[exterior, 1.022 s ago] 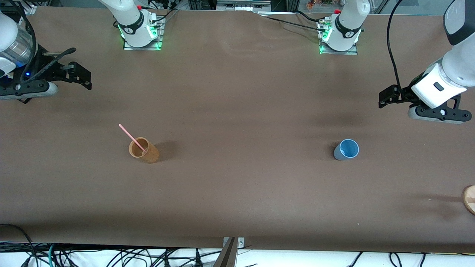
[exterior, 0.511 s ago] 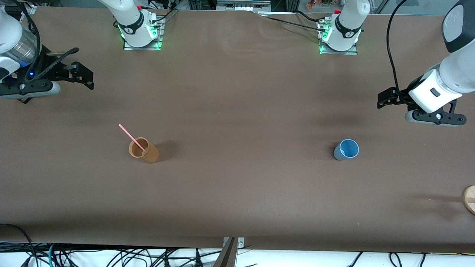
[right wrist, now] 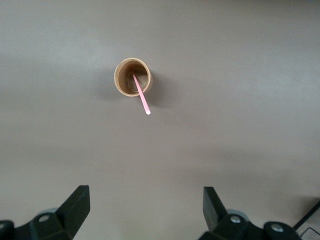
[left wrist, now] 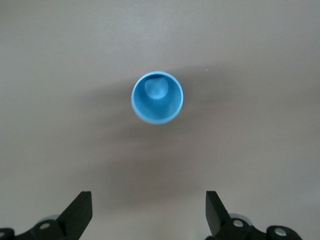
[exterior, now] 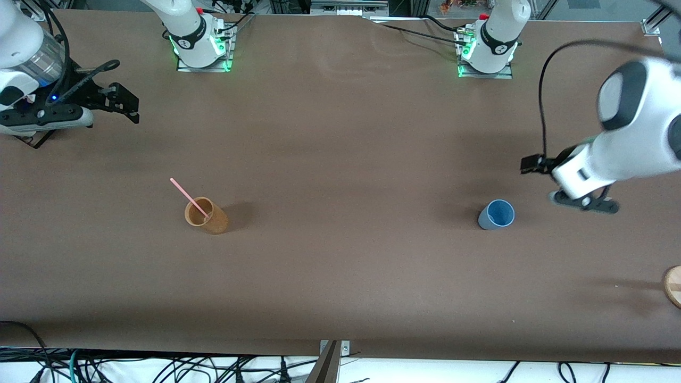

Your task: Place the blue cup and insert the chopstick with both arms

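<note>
The narrow tip of the pink chopstick has to stay free to go into the blue cup (exterior: 497, 215), so my right gripper will next grab the chopstick by its thicker protruding end (exterior: 175, 183).
The blue cup (exterior: 497, 215) stands upright and empty on the brown table toward the left arm's end; the left wrist view shows it from above (left wrist: 157, 97). My left gripper (exterior: 532, 164) is open and empty in the air beside it, over the table (left wrist: 149, 207). The pale-pink chopstick (exterior: 188, 198) leans in the orange-brown cup (exterior: 206, 216) toward the right arm's end; both show in the right wrist view, chopstick (right wrist: 141, 95) in cup (right wrist: 132, 77). My right gripper (exterior: 125, 106) is open and empty, high over the table's right-arm end (right wrist: 146, 205).
A round wooden object (exterior: 673, 285) lies at the table's edge at the left arm's end, nearer the front camera than the blue cup. The arm bases (exterior: 202, 45) (exterior: 487, 50) stand at the table's top edge. Cables (exterior: 159, 367) hang below the near edge.
My left gripper has swung down and toward the blue cup, staying open. My right gripper has shifted slightly toward the table's middle.
</note>
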`<state>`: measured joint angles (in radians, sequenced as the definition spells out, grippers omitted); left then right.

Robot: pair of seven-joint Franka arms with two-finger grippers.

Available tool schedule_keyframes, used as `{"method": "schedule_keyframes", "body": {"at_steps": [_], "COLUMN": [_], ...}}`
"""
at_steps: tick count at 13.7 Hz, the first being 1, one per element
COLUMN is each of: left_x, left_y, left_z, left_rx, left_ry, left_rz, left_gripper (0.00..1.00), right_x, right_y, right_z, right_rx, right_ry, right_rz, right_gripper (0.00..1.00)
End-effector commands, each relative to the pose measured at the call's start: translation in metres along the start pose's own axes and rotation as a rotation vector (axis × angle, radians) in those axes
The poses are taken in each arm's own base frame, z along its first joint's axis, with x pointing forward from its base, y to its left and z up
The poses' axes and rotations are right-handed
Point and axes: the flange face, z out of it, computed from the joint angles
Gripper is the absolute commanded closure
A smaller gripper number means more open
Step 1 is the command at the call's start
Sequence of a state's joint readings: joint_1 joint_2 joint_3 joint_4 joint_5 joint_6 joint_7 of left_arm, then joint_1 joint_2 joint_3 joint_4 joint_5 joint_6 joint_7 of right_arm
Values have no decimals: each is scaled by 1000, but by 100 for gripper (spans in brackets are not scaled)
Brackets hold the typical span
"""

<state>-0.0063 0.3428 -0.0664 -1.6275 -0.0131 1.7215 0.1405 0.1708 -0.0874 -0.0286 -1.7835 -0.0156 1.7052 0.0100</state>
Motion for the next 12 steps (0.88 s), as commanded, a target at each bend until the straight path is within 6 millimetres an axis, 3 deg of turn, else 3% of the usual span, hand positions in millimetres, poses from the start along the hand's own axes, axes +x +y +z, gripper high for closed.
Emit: {"method": "schedule_keyframes", "body": {"at_steps": [1,3,5,6,8,9,10,12], "left_x": [46,68,77,78,80,81,82,83], "left_y": [-16,-24,-25,-25,-26,-26,-22,-18], "left_z": [60,88,121,132,149,151,149,141], "left_rx": [26,85,80,74,62,59,63,68], "left_ry": [28,83,72,57,32,31,31,39], "left_rz": [165,310,328,353,399,404,411,415], "left_gripper": [0,0,0,8,64,88,100,100], "right_x": [12,25,42,50,63,64,63,62], "right_y": [-13,-17,-20,-24,-26,-27,-26,-25], "right_z": [36,73,106,121,153,166,173,194], "right_rx": [11,8,6,6,9,8,8,8], "right_ry": [16,42,48,56,59,50,53,43], "right_rz": [-58,-67,-94,-121,-159,-166,-167,-204], "right_gripper": [0,0,0,0,0,0,0,2]}}
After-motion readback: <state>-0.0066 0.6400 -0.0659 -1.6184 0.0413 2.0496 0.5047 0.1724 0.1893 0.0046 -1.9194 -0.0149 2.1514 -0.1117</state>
